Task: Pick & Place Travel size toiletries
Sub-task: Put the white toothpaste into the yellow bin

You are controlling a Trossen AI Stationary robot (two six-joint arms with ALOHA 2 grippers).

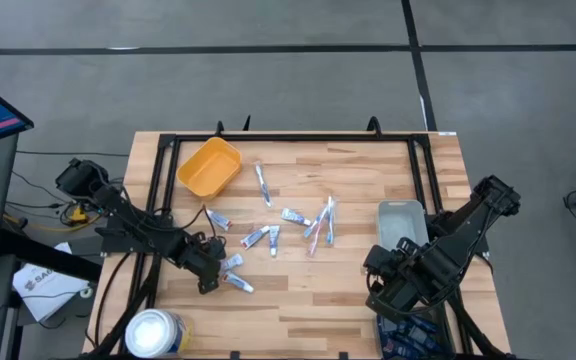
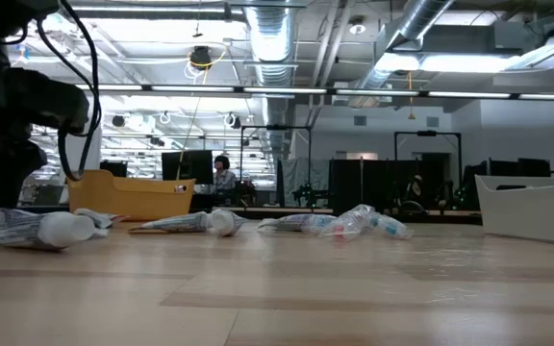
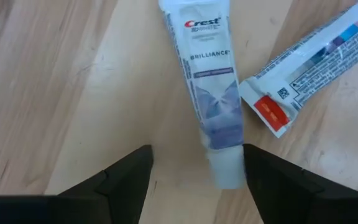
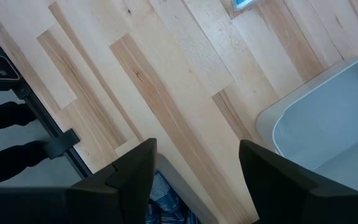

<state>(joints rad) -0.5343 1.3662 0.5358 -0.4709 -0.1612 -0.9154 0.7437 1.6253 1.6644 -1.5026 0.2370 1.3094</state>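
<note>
My left gripper's fingers are down beside the white cap (image 3: 227, 167) of the Crest tube (image 3: 213, 87). My left gripper should close next. Closing now would catch the tube.
Several small white toothpaste tubes (image 1: 274, 238) and thin sticks (image 1: 318, 228) lie flat on the wooden table's middle. Two more tubes (image 1: 234, 263) lie near the left front. My left gripper (image 1: 211, 272) is low over them, open. In the left wrist view its fingers (image 3: 129, 180) stand on either side of the cap end (image 3: 225, 169) of a white Crest tube (image 3: 207, 74); I cannot tell whether they touch it. A second tube with a red patch (image 3: 316, 62) lies beside it. My right gripper (image 1: 383, 275) is open and empty over bare wood (image 4: 166, 93).
A yellow bin (image 1: 209, 166) stands at the far left. A white tray (image 1: 402, 225) lies at the right, beside my right gripper, and shows in the right wrist view (image 4: 328, 124). A big white round tub (image 1: 156, 332) stands at the near left corner. A black frame (image 1: 288, 137) edges the table.
</note>
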